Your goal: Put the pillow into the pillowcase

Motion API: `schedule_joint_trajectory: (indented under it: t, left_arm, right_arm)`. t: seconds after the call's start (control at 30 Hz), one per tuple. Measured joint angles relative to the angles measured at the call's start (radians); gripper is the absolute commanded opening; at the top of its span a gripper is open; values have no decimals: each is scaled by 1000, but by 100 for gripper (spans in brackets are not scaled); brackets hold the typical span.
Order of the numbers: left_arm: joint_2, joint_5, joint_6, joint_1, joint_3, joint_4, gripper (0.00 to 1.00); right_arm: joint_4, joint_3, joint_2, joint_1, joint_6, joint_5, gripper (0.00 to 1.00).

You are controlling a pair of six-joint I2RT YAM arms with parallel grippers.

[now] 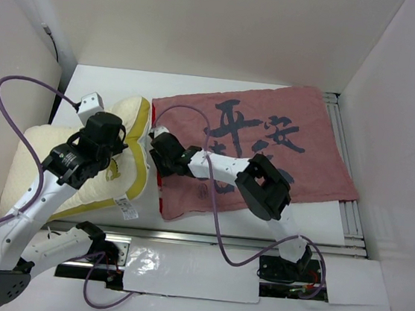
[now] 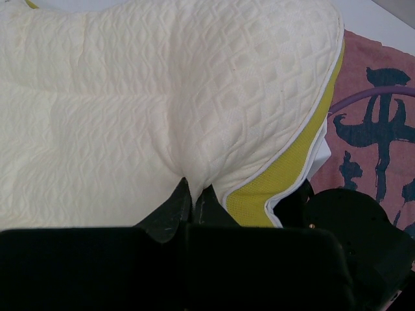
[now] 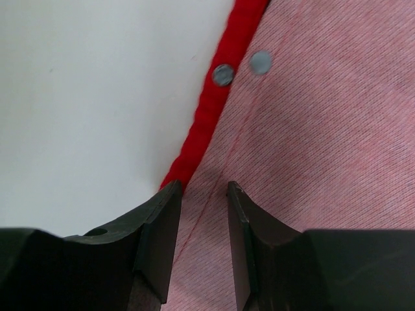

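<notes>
The right gripper grabs the pillowcase (image 1: 269, 144) by its pink edge beside the red hem next, leaving the pillowcase's opening free to take the pillow.
The pillow (image 1: 48, 167) is a cream quilted cushion with yellow side edging (image 2: 285, 181), lying at the left of the table. My left gripper (image 2: 193, 193) is shut on a pinched fold of its top fabric, close to the yellow edge; in the top view the left gripper (image 1: 114, 161) sits on the pillow's right part. The pillowcase (image 1: 269, 144) lies flat to the right, dull pink side up with dark calligraphy. My right gripper (image 3: 203, 189) stands open over its pink cloth, right beside the red hem (image 3: 217, 107) and two metal snaps (image 3: 224, 74). The right gripper (image 1: 158, 157) is at the pillowcase's left edge.
White enclosure walls surround the table on the left, back and right. An aluminium rail (image 1: 257, 244) runs along the front edge and another down the right side (image 1: 347, 179). Purple cables (image 1: 215, 224) loop over both arms. The pillow's white tag (image 1: 123, 206) hangs near the front.
</notes>
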Motion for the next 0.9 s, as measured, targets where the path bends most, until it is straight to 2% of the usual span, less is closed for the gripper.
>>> schedule_joint_trajectory:
  t: [0.27,0.47,0.5,0.6,0.7,0.9]
  left_arm:
    - [0,1,0,0,0,0,0]
    - [0,1,0,0,0,0,0]
    - [0,1,0,0,0,0,0]
    - [0,1,0,0,0,0,0]
    - [0,4,0,0,-9,9,0]
    - [0,11,2,0,-16,16,0]
  right_arm:
    - [-14,-14,-6,28,-8,26,42]
    - [-18,-14,-6,28,4,59,27]
    - [-19,-14,-6,28,5,66,22]
    - [-23,-15,-6,28,10,85,20]
    - [-24,-15,-6,28,13,90,0]
    - [-26,-56,-51,28,28,90,0]
